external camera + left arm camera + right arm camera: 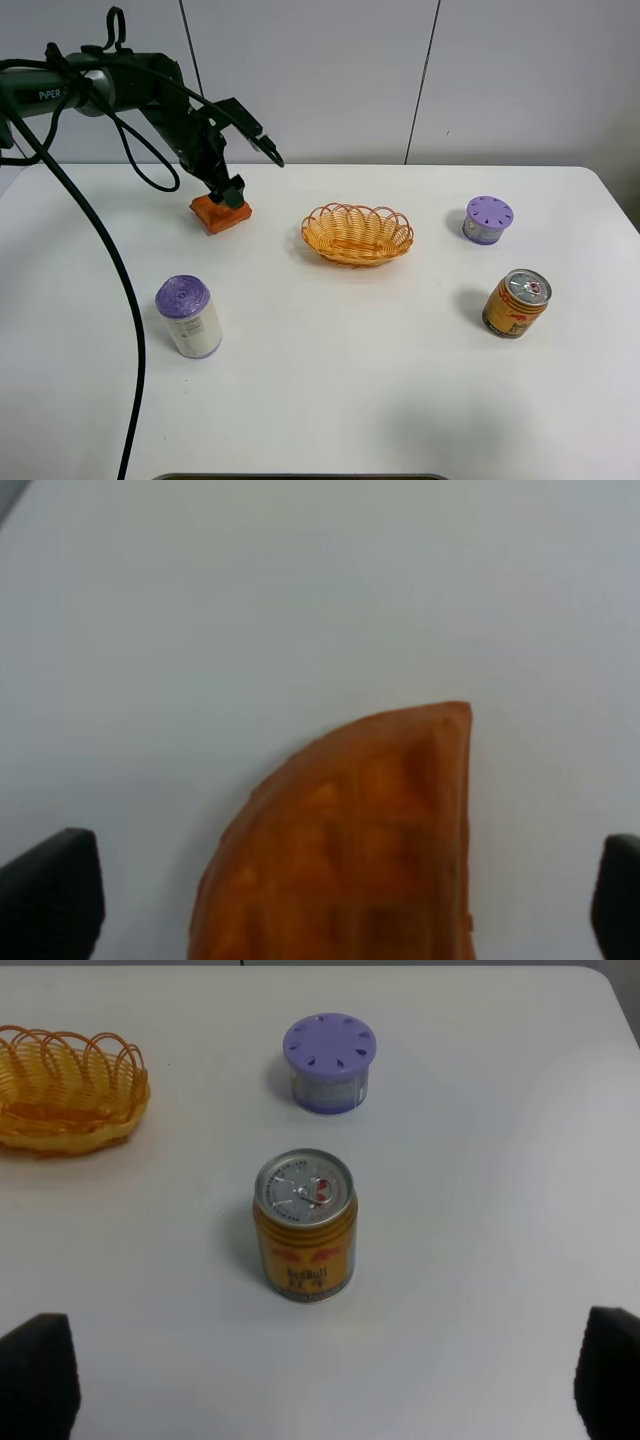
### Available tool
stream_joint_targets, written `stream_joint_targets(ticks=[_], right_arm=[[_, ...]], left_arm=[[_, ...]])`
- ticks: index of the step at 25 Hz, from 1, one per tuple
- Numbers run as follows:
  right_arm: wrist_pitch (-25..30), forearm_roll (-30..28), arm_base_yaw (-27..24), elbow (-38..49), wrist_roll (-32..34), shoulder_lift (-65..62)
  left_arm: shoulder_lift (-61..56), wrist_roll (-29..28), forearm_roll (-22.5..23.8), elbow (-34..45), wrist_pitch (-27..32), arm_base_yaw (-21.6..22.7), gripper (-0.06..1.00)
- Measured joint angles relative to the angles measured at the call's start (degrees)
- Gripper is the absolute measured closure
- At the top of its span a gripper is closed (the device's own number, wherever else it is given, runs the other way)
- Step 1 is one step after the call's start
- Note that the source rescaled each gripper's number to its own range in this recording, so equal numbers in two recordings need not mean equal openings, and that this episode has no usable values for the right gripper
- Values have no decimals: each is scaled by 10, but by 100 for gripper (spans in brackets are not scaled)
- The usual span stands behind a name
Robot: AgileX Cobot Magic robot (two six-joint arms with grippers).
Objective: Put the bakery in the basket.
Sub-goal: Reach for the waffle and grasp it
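The bakery needs to go in the wicker basket (358,234), so my left gripper needs to grab it by its curved rim and straight edge (215,216) next.
The bakery (220,213), an orange-brown waffle wedge with a gridded top, lies on the white table left of the basket (358,234). My left gripper (229,194) hangs right over it, pointing down. In the left wrist view the bakery (350,850) sits between the two dark fingertips (50,895), which stand wide apart and do not touch it. The left gripper (335,905) is open. The oval wicker basket holds nothing; the right wrist view shows part of it (65,1090). My right gripper (325,1380) is open and empty, and is out of the exterior high view.
A gold drink can (516,303) stands at the right, also seen from the right wrist (305,1225). A purple-lidded jar (488,219) stands behind it (329,1063). A white cylinder with a purple top (188,316) stands front left. The left arm's cable (120,280) hangs along the left.
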Motion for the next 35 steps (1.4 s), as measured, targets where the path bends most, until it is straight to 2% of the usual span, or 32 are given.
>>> stream_joint_targets(ticks=[15, 33, 34, 35], right_arm=[[0, 0, 0, 0, 0, 0], [0, 0, 0, 0, 0, 0], [0, 0, 0, 0, 0, 0], [0, 0, 0, 0, 0, 0]], left_arm=[[54, 0, 10, 0, -33, 0, -6], [75, 1, 12, -5, -34, 1, -6], [75, 1, 12, -5, -34, 1, -4], [75, 1, 11, -5, -34, 1, 4]])
